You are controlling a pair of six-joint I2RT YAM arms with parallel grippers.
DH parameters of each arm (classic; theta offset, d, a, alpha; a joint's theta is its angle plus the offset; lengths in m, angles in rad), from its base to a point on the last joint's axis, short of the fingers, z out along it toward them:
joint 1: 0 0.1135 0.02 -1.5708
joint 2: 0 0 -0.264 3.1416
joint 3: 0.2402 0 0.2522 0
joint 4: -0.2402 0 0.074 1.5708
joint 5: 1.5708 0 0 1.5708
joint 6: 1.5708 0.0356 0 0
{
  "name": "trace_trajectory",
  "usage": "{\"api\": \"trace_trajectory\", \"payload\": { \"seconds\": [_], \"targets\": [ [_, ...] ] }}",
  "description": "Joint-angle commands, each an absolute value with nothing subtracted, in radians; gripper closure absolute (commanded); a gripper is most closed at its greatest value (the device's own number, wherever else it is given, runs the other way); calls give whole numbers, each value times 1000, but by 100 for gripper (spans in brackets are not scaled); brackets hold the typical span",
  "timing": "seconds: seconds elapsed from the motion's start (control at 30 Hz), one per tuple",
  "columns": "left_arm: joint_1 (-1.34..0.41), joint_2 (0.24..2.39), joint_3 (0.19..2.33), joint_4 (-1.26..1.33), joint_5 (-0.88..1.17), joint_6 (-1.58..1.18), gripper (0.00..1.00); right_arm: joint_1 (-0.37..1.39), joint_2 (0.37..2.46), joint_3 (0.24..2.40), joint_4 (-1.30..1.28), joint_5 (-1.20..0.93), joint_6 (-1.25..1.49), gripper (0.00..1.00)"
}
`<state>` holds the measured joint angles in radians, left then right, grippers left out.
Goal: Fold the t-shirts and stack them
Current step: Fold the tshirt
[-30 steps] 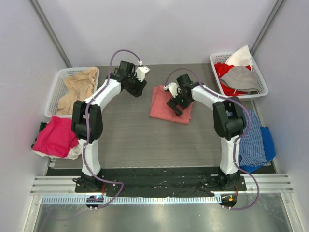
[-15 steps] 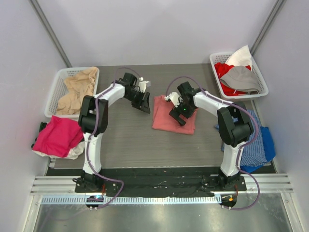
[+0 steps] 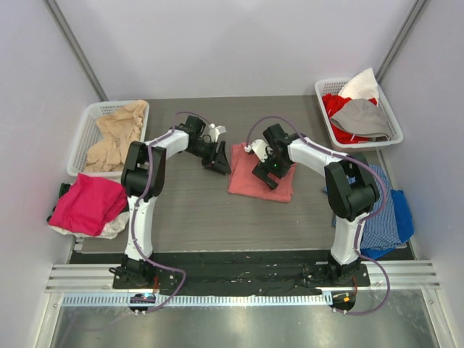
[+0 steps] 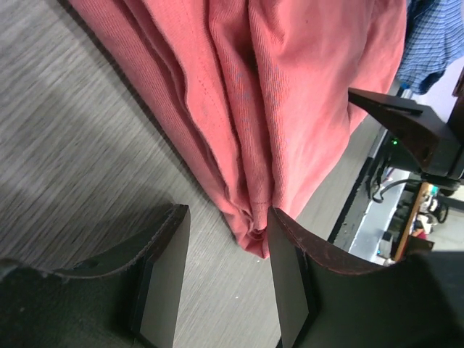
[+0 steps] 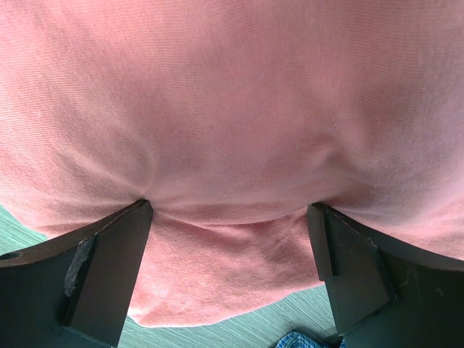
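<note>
My left gripper needs to stack the folded salmon-red t-shirt next, still folded, so it should grab the t-shirt by its layered side edge (image 3: 230, 177) (image 4: 241, 212) with the layers together.
A folded salmon-red t-shirt (image 3: 243, 180) lies mid-table. My right gripper (image 3: 265, 174) stands on top of it, jaws wide open, both fingertips pressing into the cloth (image 5: 232, 94), which bulges between them; right gripper (image 5: 232, 210). My left gripper (image 3: 220, 161) sits low at the shirt's left edge, open. In the left wrist view the layered fold edge (image 4: 290, 94) runs away from the jaws, and its near corner touches the right finger (image 4: 290, 275); bare table shows across the rest of the left gripper's (image 4: 228, 246) gap.
A white basket (image 3: 81, 138) at far left holds beige t-shirts (image 3: 119, 130). A magenta-pink t-shirt (image 3: 87, 203) lies over white cloth at the left edge. The far-right basket (image 3: 394, 119) holds red, grey and white garments. Blue checked cloth (image 3: 380, 206) hangs beside the right arm.
The left gripper came down and nearer, from left of the shirt's far corner to the shirt's left edge. The right gripper and the shirt under it slid slightly nearer and to the right.
</note>
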<state>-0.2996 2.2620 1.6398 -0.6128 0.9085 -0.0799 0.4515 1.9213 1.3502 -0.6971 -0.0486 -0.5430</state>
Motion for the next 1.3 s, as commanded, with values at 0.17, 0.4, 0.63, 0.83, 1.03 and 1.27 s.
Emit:
{"api": "trace_trajectory", "payload": {
  "seconds": [0.17,0.4,0.63,0.83,1.03,1.27],
  "targets": [
    [-304,2301,1643,-528,891,-147,48,469,1876,1371,-729,-52,-523,0],
    [-373,2295,1608,-485,864,-163,48,469,1870,1373,-729,-52,-518,0],
    [-433,2290,1586,-446,838,-179,47,469,1852,1370,-730,-51,-520,0],
    [-456,2283,1559,-425,836,-187,48,469,1844,1370,-730,-52,-523,0],
    [-456,2267,1546,-426,830,-167,47,471,1850,1368,-730,-49,-526,0],
    [-466,2272,1546,-417,792,-179,72,469,1845,1358,-726,-46,-526,0]
  ]
}}
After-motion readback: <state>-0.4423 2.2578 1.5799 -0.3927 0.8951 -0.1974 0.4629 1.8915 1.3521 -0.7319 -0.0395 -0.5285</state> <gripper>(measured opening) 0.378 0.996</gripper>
